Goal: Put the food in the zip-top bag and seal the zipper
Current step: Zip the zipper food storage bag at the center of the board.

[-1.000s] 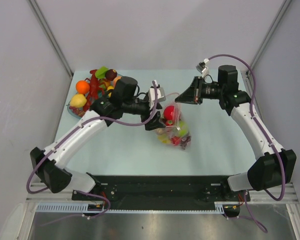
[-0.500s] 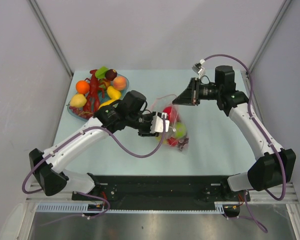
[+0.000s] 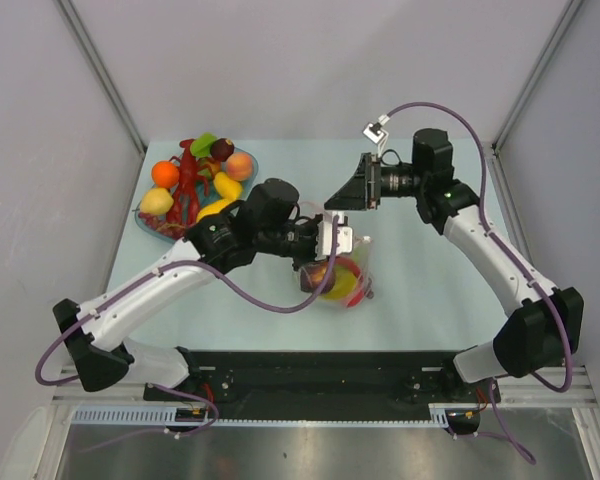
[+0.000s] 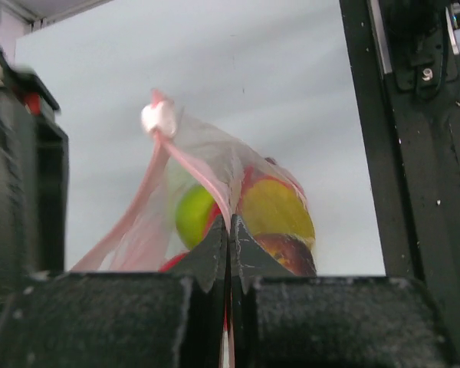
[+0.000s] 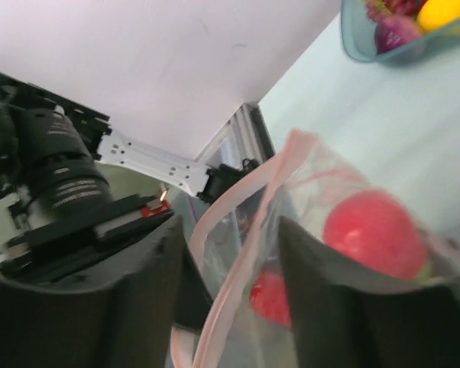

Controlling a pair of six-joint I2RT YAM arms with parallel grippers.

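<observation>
I need to grip the bag's pink zipper at the end (image 3: 365, 243) beside the white slider with my right gripper next. The slider then stays free for my left gripper to seal the bag.
The zip-top bag (image 3: 344, 280) hangs just over the table's near middle, with food inside: a green piece (image 4: 193, 216), a yellow piece (image 4: 277, 205) and a red piece (image 5: 372, 230). My left gripper (image 3: 320, 262) is shut on the zipper (image 4: 207, 180), the pink strip along the bag's mouth, pinched between its fingertips (image 4: 228, 224). My right gripper (image 3: 344, 196) stands open just behind the bag. The pink zipper (image 5: 241, 257) runs loosely between its fingers (image 5: 322, 291) without being clamped.
A blue-rimmed dish (image 3: 148, 222) at the back left holds more toy food, among them an orange (image 3: 165, 174), a yellow piece (image 3: 157, 201) and a red crayfish (image 3: 187, 185). The dish's rim (image 5: 353, 34) shows in the right wrist view. Grey walls enclose the table.
My left gripper, already at the bag's mouth, shut on the pink strip. My right gripper, shut on the bag before, opened and moved left. The bag shifted toward the near edge.
</observation>
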